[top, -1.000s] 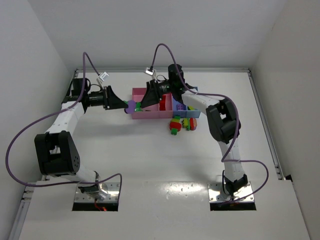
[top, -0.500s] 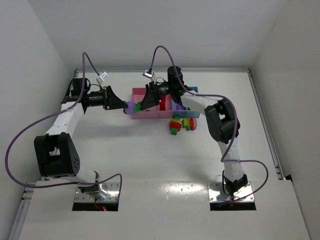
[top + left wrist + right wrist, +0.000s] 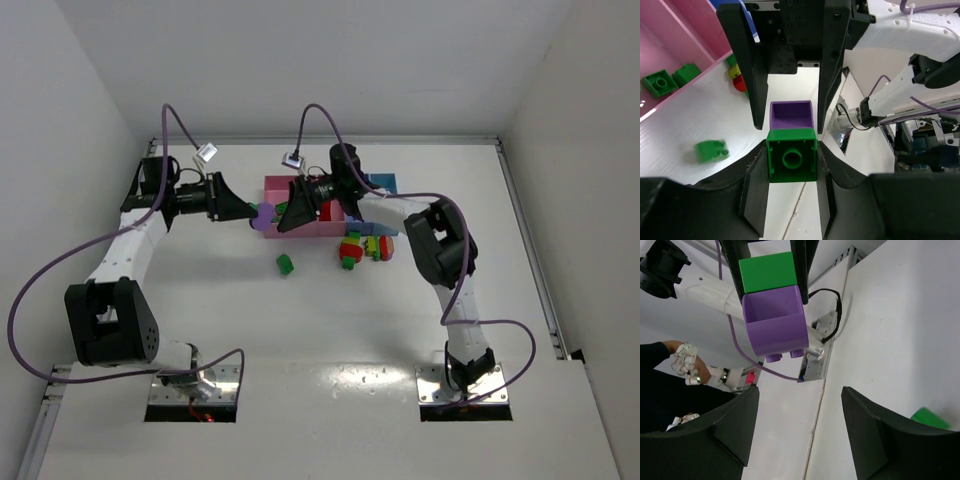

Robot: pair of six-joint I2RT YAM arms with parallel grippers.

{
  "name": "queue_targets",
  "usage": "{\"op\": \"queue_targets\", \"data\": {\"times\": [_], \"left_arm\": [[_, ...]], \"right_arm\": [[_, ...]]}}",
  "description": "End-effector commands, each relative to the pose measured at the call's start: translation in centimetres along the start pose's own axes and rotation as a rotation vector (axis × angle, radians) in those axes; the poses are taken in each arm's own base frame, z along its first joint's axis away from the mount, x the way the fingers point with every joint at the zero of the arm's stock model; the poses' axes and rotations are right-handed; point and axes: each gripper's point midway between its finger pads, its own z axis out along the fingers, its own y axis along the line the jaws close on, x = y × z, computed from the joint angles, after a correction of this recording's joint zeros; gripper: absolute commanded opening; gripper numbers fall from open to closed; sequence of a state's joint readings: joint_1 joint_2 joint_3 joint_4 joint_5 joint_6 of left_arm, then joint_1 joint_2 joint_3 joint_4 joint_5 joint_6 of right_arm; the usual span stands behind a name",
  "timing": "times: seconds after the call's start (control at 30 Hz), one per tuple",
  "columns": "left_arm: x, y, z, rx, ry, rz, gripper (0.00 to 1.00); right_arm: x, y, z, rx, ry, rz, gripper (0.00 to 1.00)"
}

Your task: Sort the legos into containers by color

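Observation:
I should next grab only the purple lego (image 3: 791, 115) by its opposite sides with my right gripper, to part it from the green and sort each by color.
My left gripper (image 3: 250, 213) (image 3: 792, 150) is shut on a green lego (image 3: 792, 161) with a purple lego (image 3: 791, 115) (image 3: 774, 325) joined to its far end. It holds them in the air left of the containers (image 3: 322, 229). My right gripper (image 3: 283, 218) (image 3: 800, 392) faces it, open and empty, with its fingertips (image 3: 752, 397) just short of the purple lego. A loose green lego (image 3: 286, 264) (image 3: 712, 150) lies on the table in front of the containers. A pile of mixed legos (image 3: 362, 245) sits by the bins' front right.
Two green legos (image 3: 660, 82) lie in the wide pink bin (image 3: 685, 40); a red one (image 3: 328, 208) shows in the bin beside it. White walls enclose the table on the left, back and right. Both arms' cables arc above the back.
A green lego that was between the two grippers has dropped to the table in front of the containers. The right gripper has moved slightly to the front and left.

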State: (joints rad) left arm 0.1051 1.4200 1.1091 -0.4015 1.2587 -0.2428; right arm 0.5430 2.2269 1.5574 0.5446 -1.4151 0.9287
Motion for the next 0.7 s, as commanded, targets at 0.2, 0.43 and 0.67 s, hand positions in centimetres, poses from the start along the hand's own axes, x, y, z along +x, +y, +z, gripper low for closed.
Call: {"op": "queue_targets", "data": {"times": [0.2,0.43,0.67], "left_arm": [[0.2,-0.2,-0.4,-0.025,-0.021,0.048,0.03],[2.0,0.5,-0.3,-0.038,-0.009,0.028,0.03],[2.6,-0.6,0.3,0.022,0.02,0.024,0.03]], "right_arm": [[-1.0,0.4,-1.4,0.08,-0.063,-0.131,0.67],[-1.6,-0.5,-2.0,0.228,0.01,-0.202,0.7],[-1.4,2.1,-0.9,0.053,0.015,-0.154,0.81]]}}
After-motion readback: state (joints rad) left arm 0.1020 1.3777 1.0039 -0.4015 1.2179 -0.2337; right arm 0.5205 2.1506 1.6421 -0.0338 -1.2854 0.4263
